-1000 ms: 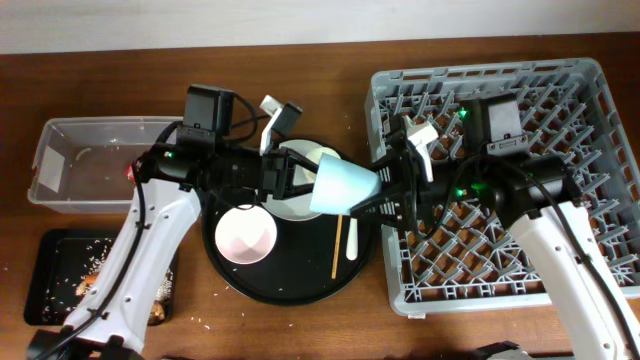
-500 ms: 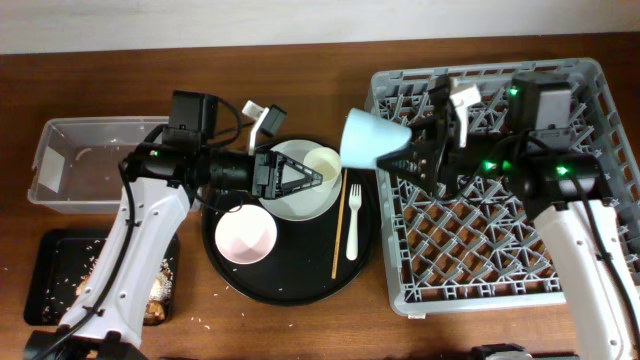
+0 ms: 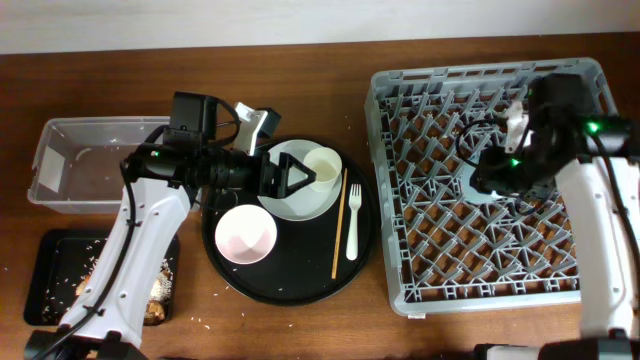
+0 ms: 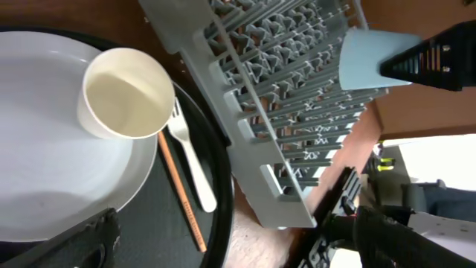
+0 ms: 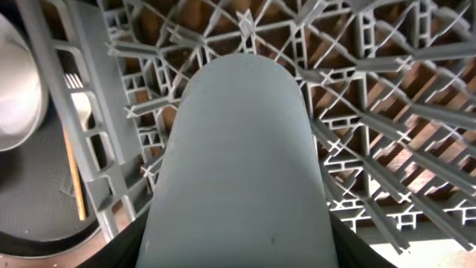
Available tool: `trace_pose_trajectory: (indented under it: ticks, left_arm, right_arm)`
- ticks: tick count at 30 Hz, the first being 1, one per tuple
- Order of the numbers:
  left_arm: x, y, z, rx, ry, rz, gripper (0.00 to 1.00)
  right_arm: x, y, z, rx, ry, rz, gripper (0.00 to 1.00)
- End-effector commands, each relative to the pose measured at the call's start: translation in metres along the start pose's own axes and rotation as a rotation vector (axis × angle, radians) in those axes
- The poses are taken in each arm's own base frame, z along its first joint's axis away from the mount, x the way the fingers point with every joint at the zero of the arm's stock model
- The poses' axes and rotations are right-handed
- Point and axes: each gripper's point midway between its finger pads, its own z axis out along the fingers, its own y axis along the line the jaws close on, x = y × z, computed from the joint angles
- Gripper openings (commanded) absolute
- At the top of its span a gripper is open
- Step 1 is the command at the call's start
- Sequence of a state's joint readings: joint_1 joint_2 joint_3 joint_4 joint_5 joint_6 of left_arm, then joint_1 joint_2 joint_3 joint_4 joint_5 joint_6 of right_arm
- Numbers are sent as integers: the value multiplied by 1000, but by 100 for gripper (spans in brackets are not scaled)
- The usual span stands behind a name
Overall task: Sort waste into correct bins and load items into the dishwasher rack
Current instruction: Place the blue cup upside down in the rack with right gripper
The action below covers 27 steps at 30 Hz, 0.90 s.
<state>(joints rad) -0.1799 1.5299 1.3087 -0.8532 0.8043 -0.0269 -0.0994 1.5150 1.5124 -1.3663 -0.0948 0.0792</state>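
Note:
The base end of the cream cup has to stay free to hand over to the right gripper for racking, so the left gripper needs to grab the cream cup by its rim (image 3: 322,162) (image 4: 129,97).
My right gripper (image 3: 497,178) is shut on the light blue cup (image 5: 242,164), holding it low over the middle of the grey dishwasher rack (image 3: 420,290). In the left wrist view the cup (image 4: 368,56) hangs above the rack (image 4: 275,97). My left gripper (image 3: 300,180) is open and empty over the white plate (image 3: 285,205), just left of the cream cup (image 3: 322,165) standing on it. The pinkish bowl (image 3: 245,235) and white fork (image 3: 353,220) lie on the round black tray (image 3: 300,280).
A wooden stick (image 3: 338,235) lies beside the fork. The clear tub (image 3: 60,160) stands at the far left, and the shallow black tray (image 3: 50,260) with rice-like scraps (image 3: 95,270) sits in front of it. The left arm crosses above both.
The left gripper drew back over the plate and opened. The right gripper carried the cup from the tray's edge rightward to the rack's middle.

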Motion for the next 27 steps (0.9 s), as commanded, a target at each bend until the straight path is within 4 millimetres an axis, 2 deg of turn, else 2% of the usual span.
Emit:
trace_pose_trajectory:
  ticks: [1, 3, 4, 5, 9, 18, 22, 25, 26, 27]
  left_arm:
    - [1, 17, 1, -84, 4, -5, 99]
    - [1, 20, 0, -101, 3, -5, 99]
    - [1, 20, 0, -101, 3, -5, 99]
    - [1, 20, 0, -101, 3, -5, 99]
    - [1, 20, 0, -101, 3, -5, 99]
    - [1, 20, 0, -101, 3, -5, 99]
    - [1, 20, 0, -101, 3, -5, 99]
    - [1, 20, 0, -101, 3, -5, 99]
    - [1, 20, 0, -101, 3, -5, 99]
    - [1, 20, 0, -101, 3, -5, 99]
  right_arm:
    - [1, 12, 2, -30, 17, -17, 27]
    - [0, 37, 4, -54, 2, -99, 27]
    - [0, 58, 5, -68, -13, -164, 27]
    - [3, 67, 6, -64, -13, -199, 27]
    - [2, 86, 13, -43, -42, -279, 27]
    - [4, 83, 69, -24, 45, -278, 27]
    - [4, 83, 73, -24, 45, -278, 27]
    - [8, 81, 86, -24, 45, -278, 27]
    - [9, 81, 89, -23, 49, -278, 31]
    - [9, 80, 89, -23, 50, -278, 48]
